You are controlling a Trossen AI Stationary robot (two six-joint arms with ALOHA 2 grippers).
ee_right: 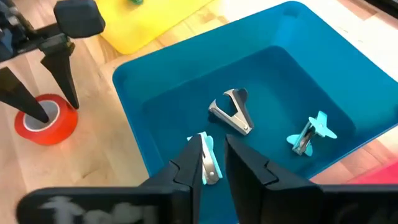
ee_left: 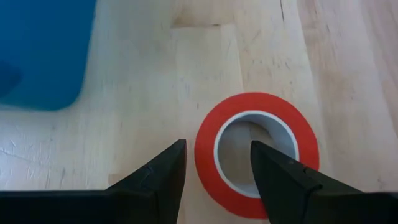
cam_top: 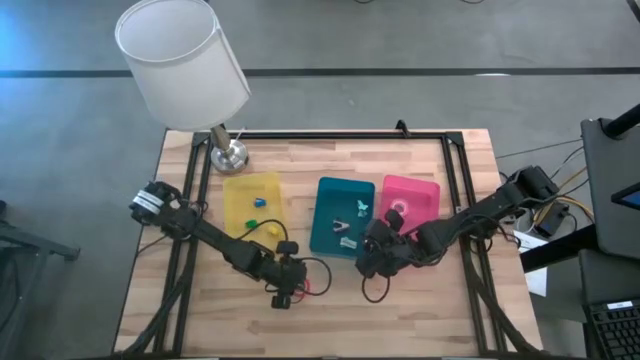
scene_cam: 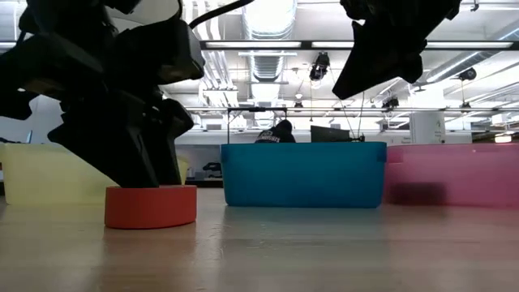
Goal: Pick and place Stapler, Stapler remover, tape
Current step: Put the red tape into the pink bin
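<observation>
My left gripper's fingers are around the roll's red side next to the roll's hole, so it's time for my left gripper to close on the roll's side.
A red roll of tape [ee_left: 256, 152] lies flat on the wooden table near its front edge, also in the low view [scene_cam: 150, 207]. My left gripper [ee_left: 217, 144] is open over it, pointing steeply down, one finger in the roll's hole and one outside its wall. My right gripper [ee_right: 214, 138] hovers above the near part of the teal tray [ee_right: 155, 87], its fingers a narrow gap apart. Below them a pale blue stapler remover [ee_right: 210, 168] lies on the tray floor, with two more [ee_right: 233, 112] [ee_right: 309, 134] farther in. No stapler can be made out. My left gripper straddles the red roll's wall [ee_left: 205, 155] from above, one finger [ee_left: 273, 174] in the hole and the other [ee_left: 165, 177] outside. I cannot tell whether either finger touches the roll, which lies flat on the table.
A yellow tray [cam_top: 252, 185] with small blue and green pieces stands left of the teal tray [cam_top: 325, 215]. A pink tray [cam_top: 425, 190] with a pink ring is on its right. A lamp [cam_top: 185, 60] stands at the far left. Bare wood lies along the front edge.
</observation>
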